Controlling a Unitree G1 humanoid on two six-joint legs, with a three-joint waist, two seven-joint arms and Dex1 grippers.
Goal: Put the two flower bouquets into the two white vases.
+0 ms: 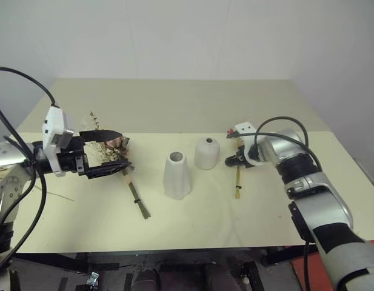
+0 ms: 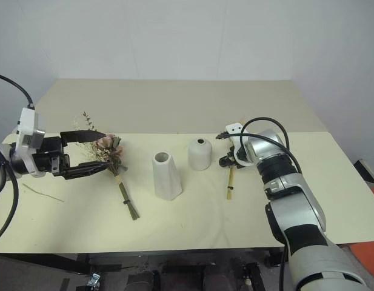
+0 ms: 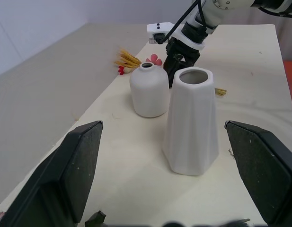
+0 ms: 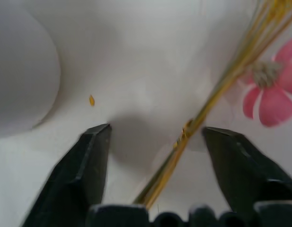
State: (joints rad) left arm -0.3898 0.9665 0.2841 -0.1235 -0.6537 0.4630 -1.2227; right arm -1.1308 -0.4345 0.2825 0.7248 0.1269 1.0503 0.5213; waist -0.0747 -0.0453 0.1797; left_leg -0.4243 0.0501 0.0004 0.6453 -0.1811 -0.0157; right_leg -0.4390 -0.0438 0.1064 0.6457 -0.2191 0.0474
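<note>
Thin pink petals spread beside the yellow stalks, so my right gripper should next grab the stalks by the bare stems below the bloom point(image 1: 238, 174).
The bushy bouquet point(image 1: 116, 147) of pink roses lies on the cloth at the left, its tied stems point(image 1: 136, 197) pointing toward the front edge. My left gripper point(image 1: 123, 151) is open, raised above the blooms. The taller faceted vase point(image 1: 176, 174) and the rounded vase point(image 1: 207, 153) stand upright mid-table, also seen in the left wrist view as the faceted vase point(image 3: 191, 120) and the rounded vase point(image 3: 149, 90). To their right lies the slim bouquet point(image 1: 237, 182) of yellow stalks. My right gripper point(image 4: 155, 132) points down over it, open, with the stalks point(image 4: 202, 113) between its fingers.
A cream cloth point(image 1: 193, 224) covers the table's front half, and its front edge runs close below the stems. Bare beige tabletop point(image 1: 174, 103) extends behind to the wall. A loose thin stalk point(image 1: 53, 194) lies at the far left.
</note>
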